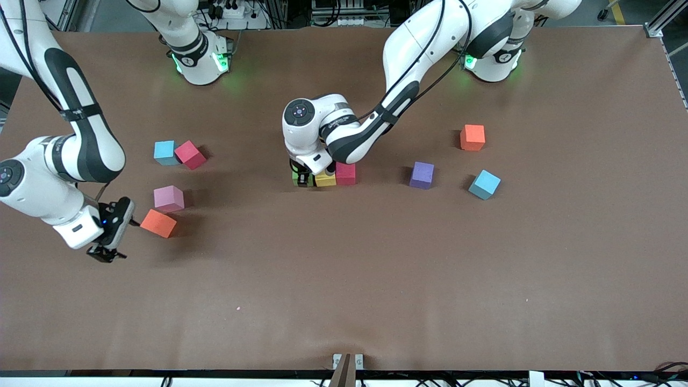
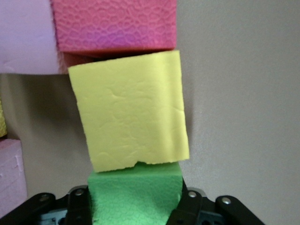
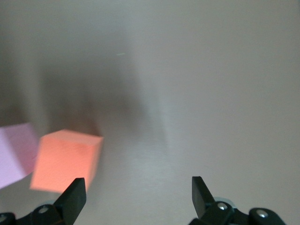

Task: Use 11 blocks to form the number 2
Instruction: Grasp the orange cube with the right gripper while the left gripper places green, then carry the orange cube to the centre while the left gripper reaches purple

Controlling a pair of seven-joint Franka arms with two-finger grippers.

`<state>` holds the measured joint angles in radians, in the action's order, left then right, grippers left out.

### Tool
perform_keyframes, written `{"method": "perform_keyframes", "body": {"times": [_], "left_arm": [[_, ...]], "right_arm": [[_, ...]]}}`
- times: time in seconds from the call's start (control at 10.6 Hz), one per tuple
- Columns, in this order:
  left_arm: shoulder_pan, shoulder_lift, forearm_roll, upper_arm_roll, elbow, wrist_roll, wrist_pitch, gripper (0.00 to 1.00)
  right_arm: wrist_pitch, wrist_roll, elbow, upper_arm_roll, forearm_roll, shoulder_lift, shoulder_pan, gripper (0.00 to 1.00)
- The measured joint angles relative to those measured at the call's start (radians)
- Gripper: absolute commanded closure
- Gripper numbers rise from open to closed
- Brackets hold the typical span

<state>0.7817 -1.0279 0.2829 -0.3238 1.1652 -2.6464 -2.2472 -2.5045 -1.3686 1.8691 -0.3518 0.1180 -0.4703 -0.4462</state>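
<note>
The green block [image 2: 133, 194] sits against the yellow block in the row [image 2: 129, 110] in the left wrist view, so it is time for my left gripper to let go now.
My left gripper [image 1: 304, 177] is shut on a green block [image 2: 135, 190] at the table's middle. The green block [image 1: 301, 180] ends a row with a yellow block [image 1: 325, 179] and a deep pink block [image 1: 345, 173]. In the left wrist view the yellow block [image 2: 131, 119] touches the green one, and the deep pink block [image 2: 115, 23] follows it. Pale pink blocks [image 2: 11, 176] lie beside this row. My right gripper [image 1: 106, 251] hangs open beside an orange block [image 1: 158, 223], with nothing between its fingers [image 3: 74, 197]. That orange block [image 3: 65, 161] lies off to one side of them.
Toward the right arm's end lie a pink block [image 1: 169, 199], a light blue block [image 1: 165, 152] and a red-pink block [image 1: 190, 155]. Toward the left arm's end lie a purple block [image 1: 422, 175], a light blue block [image 1: 484, 184] and an orange-red block [image 1: 472, 137].
</note>
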Motion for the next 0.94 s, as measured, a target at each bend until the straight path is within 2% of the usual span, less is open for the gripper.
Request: {"method": "perform_keyframes", "body": {"times": [0.28,0.38,0.75,0.94], "left_arm": [[-0.001,0.0,0.0,0.0,0.0,0.011,0.009,0.43],[-0.001,0.0,0.0,0.0,0.0,0.011,0.01,0.0],[-0.001,0.002,0.0,0.0,0.005,0.013,0.027,0.0],[-0.001,0.015,0.0,-0.004,-0.004,0.014,0.065,0.0]], "right_arm": [[-0.037,0.46,0.001,0.01,0.0,-0.013,-0.002,0.0],[-0.032,0.654,0.002,0.014,0.002,-0.014,-0.002,0.0],[0.071,1.396,0.009,0.018,0.0,-0.022,0.0,0.0],[0.076,1.66,0.048,0.018,0.003,-0.036,0.003,0.0]]}}
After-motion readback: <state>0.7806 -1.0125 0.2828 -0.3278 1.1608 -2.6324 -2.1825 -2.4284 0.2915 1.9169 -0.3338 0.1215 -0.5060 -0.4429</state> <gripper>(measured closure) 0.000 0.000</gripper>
